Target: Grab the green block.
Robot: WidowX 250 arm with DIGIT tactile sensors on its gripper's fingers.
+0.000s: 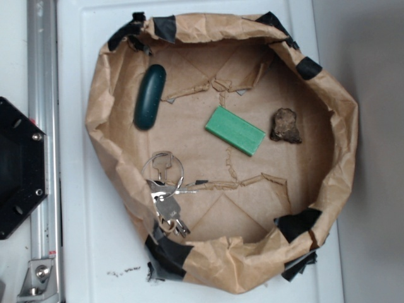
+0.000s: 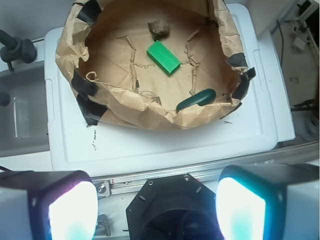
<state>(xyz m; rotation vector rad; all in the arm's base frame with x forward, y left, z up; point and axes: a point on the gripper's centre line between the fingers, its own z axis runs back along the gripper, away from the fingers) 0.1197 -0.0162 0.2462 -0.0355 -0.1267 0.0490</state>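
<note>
The green block (image 1: 235, 130) needs to be lifted from the brown paper basin, so my gripper should grab it by its long sides next.
The green block (image 1: 235, 130) is a flat mint-green slab lying on the floor of a brown paper basin (image 1: 341, 158), near its middle. It also shows in the wrist view (image 2: 163, 57), far ahead of the gripper. My gripper (image 2: 156, 210) is open, its two glowing pads (image 2: 72, 212) wide apart, high above the black robot base (image 2: 167, 207). It is well back from the basin and holds nothing. The gripper does not show in the exterior view.
In the basin lie a dark teal oval object (image 1: 149, 96), a bunch of keys (image 1: 165, 189) and a brown rock (image 1: 286, 125). The basin stands on a white lid (image 1: 82, 252). A metal rail (image 1: 43, 126) and the black base (image 1: 19, 167) are at the left.
</note>
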